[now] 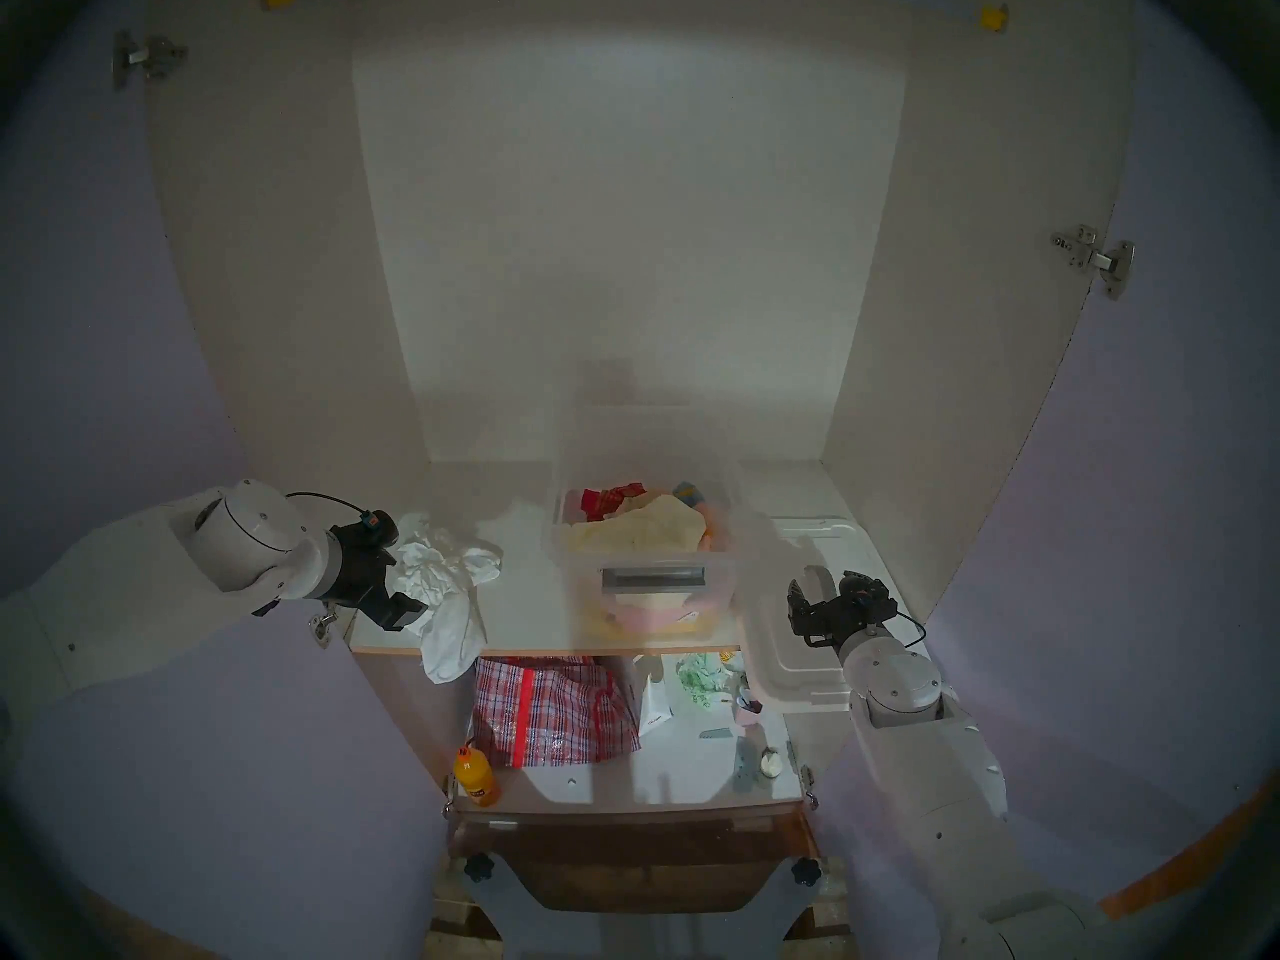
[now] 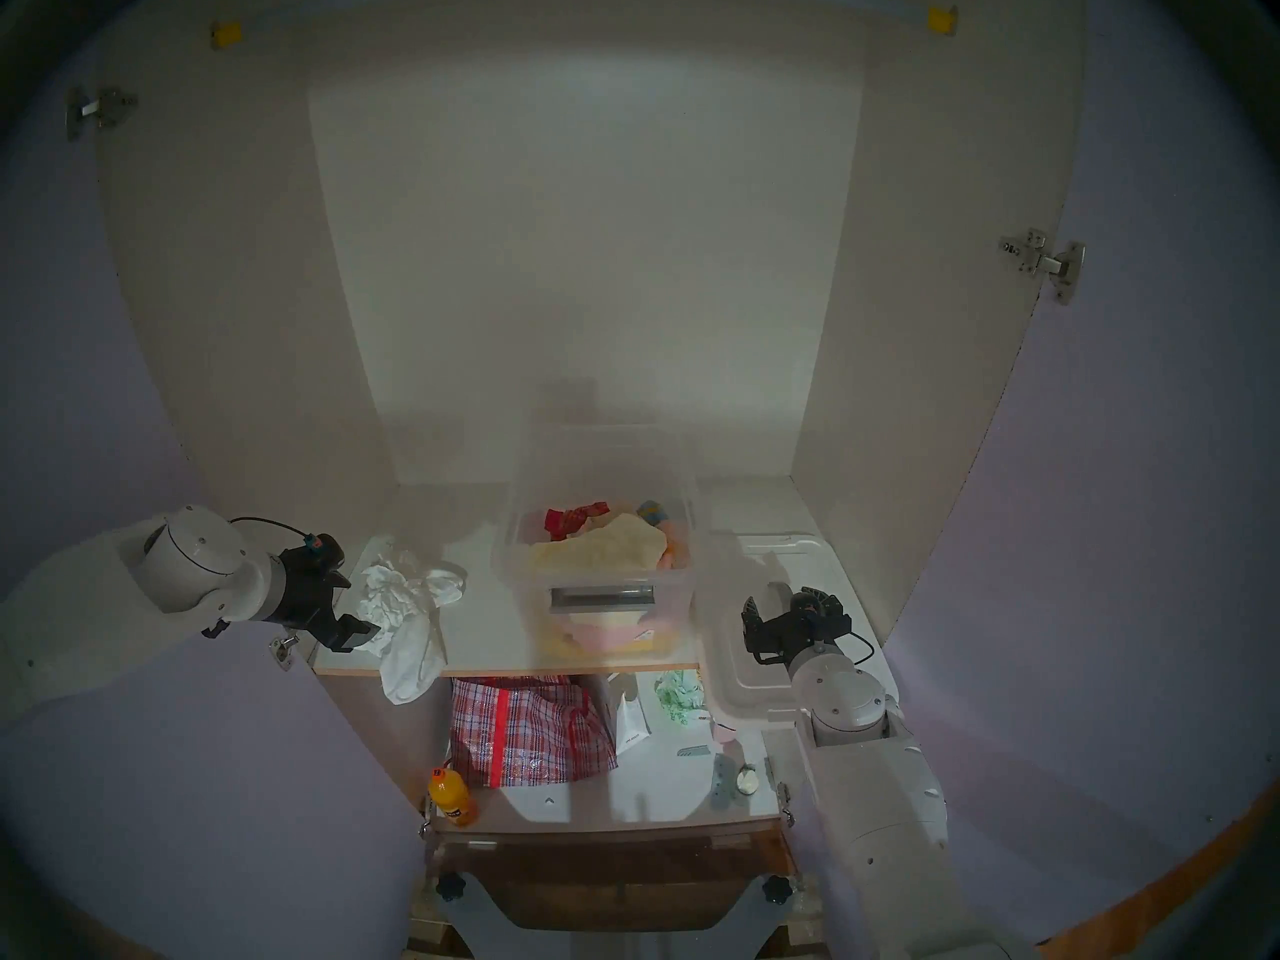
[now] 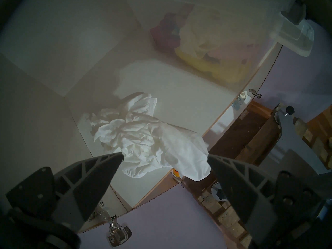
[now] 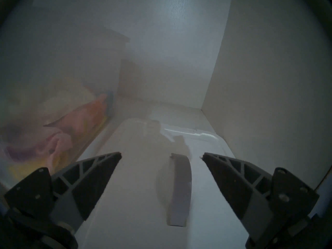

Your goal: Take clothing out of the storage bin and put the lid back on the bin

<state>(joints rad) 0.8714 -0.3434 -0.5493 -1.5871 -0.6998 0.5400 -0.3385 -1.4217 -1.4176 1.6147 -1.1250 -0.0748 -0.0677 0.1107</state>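
I should pick up the broad lid with my right gripper by the lid's narrow grey handle strip (image 4: 181, 191), because the lid lies flat and is far wider than my fingers.
The white wrinkly clothing (image 1: 450, 577) lies crumpled on the left of the upper shelf, one end hanging over the front edge. My left gripper (image 1: 415, 577) is open just left of it; in the left wrist view the clothing (image 3: 149, 140) lies ahead of and between the spread fingers of that gripper (image 3: 165, 156). The clear storage bin (image 1: 720, 591) stands uncovered mid-shelf with a pale yellow cloth (image 1: 644, 529) on top. The white lid (image 1: 796, 654) lies flat to its right. My right gripper (image 1: 824, 581) is open over the lid (image 4: 143, 171), and the lid's grey handle strip (image 4: 179, 189) lies between the fingers.
The lid overhangs the shelf's front edge. On the lower shelf are a red-checked bag (image 1: 554, 709), an orange bottle (image 1: 476, 778) and small items at the right. Cupboard walls close in both sides, and the right wall (image 4: 269, 81) is near my right gripper.
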